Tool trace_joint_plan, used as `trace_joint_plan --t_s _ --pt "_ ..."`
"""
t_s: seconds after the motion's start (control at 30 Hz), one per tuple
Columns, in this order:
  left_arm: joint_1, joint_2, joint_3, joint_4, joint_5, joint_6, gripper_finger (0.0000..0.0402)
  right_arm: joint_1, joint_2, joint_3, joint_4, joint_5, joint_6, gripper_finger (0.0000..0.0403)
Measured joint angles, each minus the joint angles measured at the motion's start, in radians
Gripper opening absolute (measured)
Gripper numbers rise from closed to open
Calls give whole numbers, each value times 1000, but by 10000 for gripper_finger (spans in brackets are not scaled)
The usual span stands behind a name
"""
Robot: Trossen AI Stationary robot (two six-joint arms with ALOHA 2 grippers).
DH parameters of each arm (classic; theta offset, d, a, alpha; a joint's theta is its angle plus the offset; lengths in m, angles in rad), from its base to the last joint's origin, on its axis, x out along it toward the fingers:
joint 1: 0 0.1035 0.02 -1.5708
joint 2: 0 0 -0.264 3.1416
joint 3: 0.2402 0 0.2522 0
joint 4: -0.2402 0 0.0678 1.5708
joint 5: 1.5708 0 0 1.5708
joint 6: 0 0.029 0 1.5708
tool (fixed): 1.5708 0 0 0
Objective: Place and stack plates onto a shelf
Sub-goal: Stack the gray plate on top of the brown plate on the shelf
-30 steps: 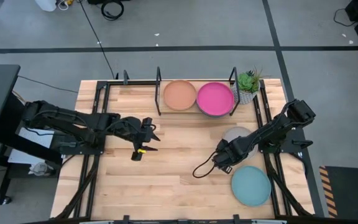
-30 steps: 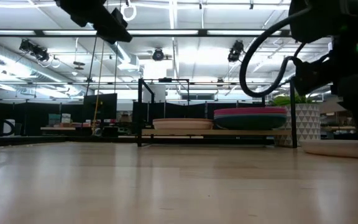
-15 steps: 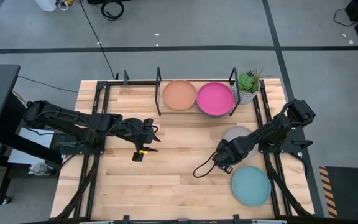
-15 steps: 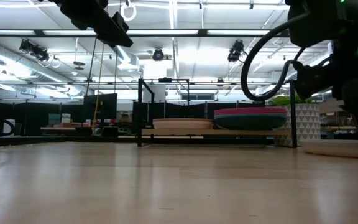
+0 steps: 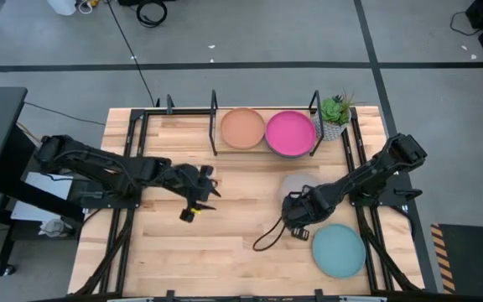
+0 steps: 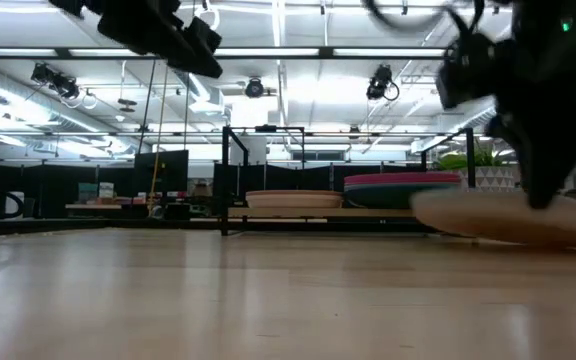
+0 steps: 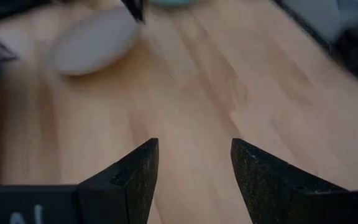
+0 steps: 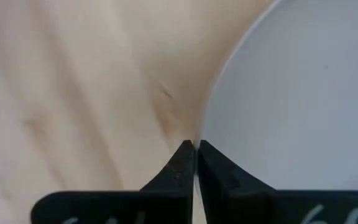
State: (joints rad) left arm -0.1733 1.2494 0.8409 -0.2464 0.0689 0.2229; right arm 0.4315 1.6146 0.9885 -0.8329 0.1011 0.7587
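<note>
The left gripper will next pick up the grey plate by its free rim [image 5: 284, 182]. The grey plate can then be stacked on the orange plate [image 5: 242, 127].
A grey plate [image 5: 303, 181] is near the table's right middle, and my right gripper [image 5: 295, 201] is shut on its near rim. It shows pale in the low view [image 6: 498, 215] and the left wrist view [image 7: 92, 40]. My left gripper [image 5: 201, 195] hangs open above bare wood left of centre, well clear of the plate. The black rod shelf [image 5: 215, 126] stands along the far edge with an orange plate [image 5: 242, 127] and a magenta plate [image 5: 290, 132] lying on its base. A light teal plate [image 5: 338, 250] lies flat near the right front. My right gripper pinches the grey plate's rim [image 8: 199, 138] between its two shut fingers, one on the inner side and one on the outer. The fingers come from above, pointing down, at the plate's near edge. I cannot tell whether the plate is clear of the table.
A small potted green plant [image 5: 334, 111] stands at the shelf's right end. A black cable [image 5: 268, 235] loops in the air from my right arm, above the wood. Bare wood [image 5: 233, 218] stretches between the two grippers and toward the near edge.
My right gripper has moved toward the table's left, and the grey plate in its hold has travelled with it, away from the right edge. In the low view the plate now shows wider, under the gripper. My left gripper has drifted slightly toward the near right.
</note>
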Motion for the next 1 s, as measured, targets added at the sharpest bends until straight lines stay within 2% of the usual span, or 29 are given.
trace_joint_plan --t_s 0.17,0.37,0.47,0.63,1.0 --pt "-58 107 -3 47 -43 152 208 21 0 77 38 37 -106 13" --pt "-145 241 -2 201 -324 303 208 41 0 105 153 11 -173 13" --pt "-176 282 -3 288 -422 365 208 46 0 104 184 -3 -185 13" --pt "-190 323 -2 419 -449 448 208 47 0 104 223 -13 -206 13" --pt "-174 415 -2 616 -434 634 208 47 0 104 317 -25 -295 16"
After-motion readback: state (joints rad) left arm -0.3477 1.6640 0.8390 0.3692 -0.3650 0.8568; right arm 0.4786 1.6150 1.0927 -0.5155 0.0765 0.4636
